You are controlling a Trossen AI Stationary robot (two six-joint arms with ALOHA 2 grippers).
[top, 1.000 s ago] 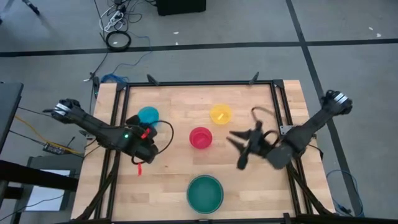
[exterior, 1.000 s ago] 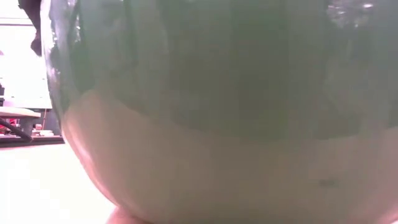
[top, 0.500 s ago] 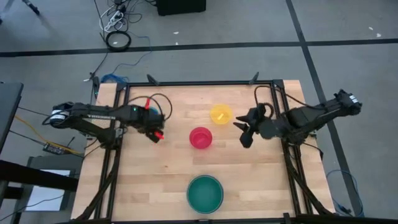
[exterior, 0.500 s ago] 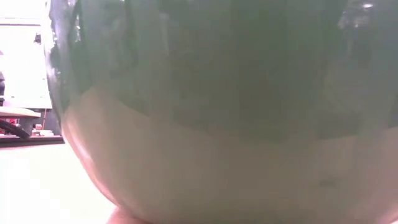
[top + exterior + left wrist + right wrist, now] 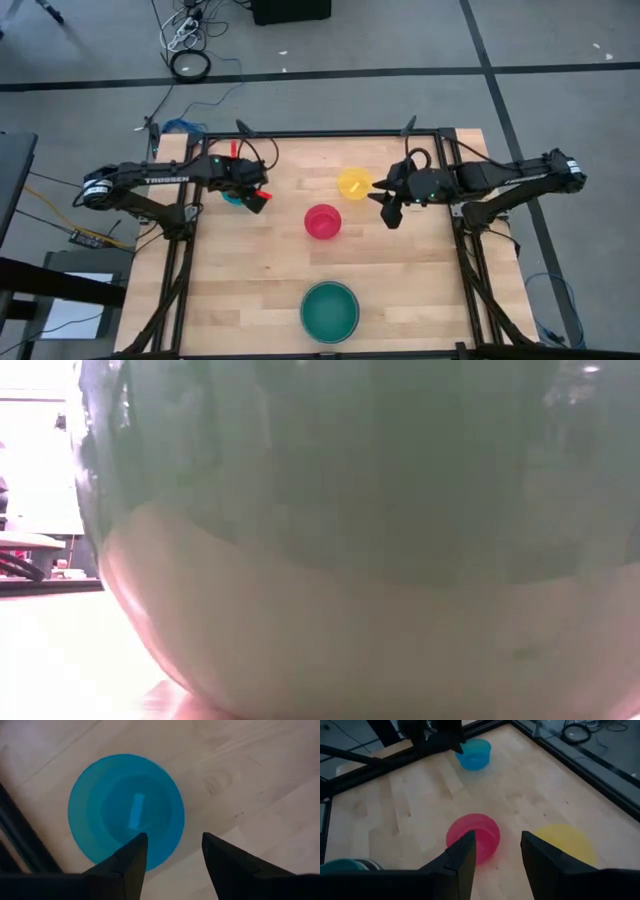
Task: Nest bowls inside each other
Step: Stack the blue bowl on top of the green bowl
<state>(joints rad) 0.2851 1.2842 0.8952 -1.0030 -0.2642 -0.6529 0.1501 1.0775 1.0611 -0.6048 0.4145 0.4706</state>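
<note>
The cyan bowl needs to go into the teal bowl, so next I should use my left gripper to take hold of the cyan bowl by its rim (image 5: 177, 832).
A small cyan-blue bowl (image 5: 234, 193) (image 5: 126, 812) stands upright at the far left of the table. My left gripper (image 5: 258, 197) (image 5: 172, 851) hangs open above its right rim, one finger over the bowl and one over bare wood. A red-pink bowl (image 5: 322, 221) (image 5: 473, 836) sits mid-table and a yellow bowl (image 5: 354, 183) (image 5: 565, 845) beyond it. My right gripper (image 5: 385, 208) (image 5: 497, 852) is open in the air just right of the yellow bowl. A larger dark teal bowl (image 5: 330, 310) sits alone at the near edge.
The teal bowl's green wall (image 5: 350, 560) fills the low view. A black metal frame (image 5: 320, 135) runs around the table's edges. Bare wood lies between the three small bowls and the teal bowl. Cables lie on the floor (image 5: 190, 60) beyond the table.
My left gripper has swung from the near left toward the table's far edge and turned, ending over the cyan-blue bowl. My right gripper has swung toward the far edge as well, ending beside the yellow bowl. No bowl has moved.
</note>
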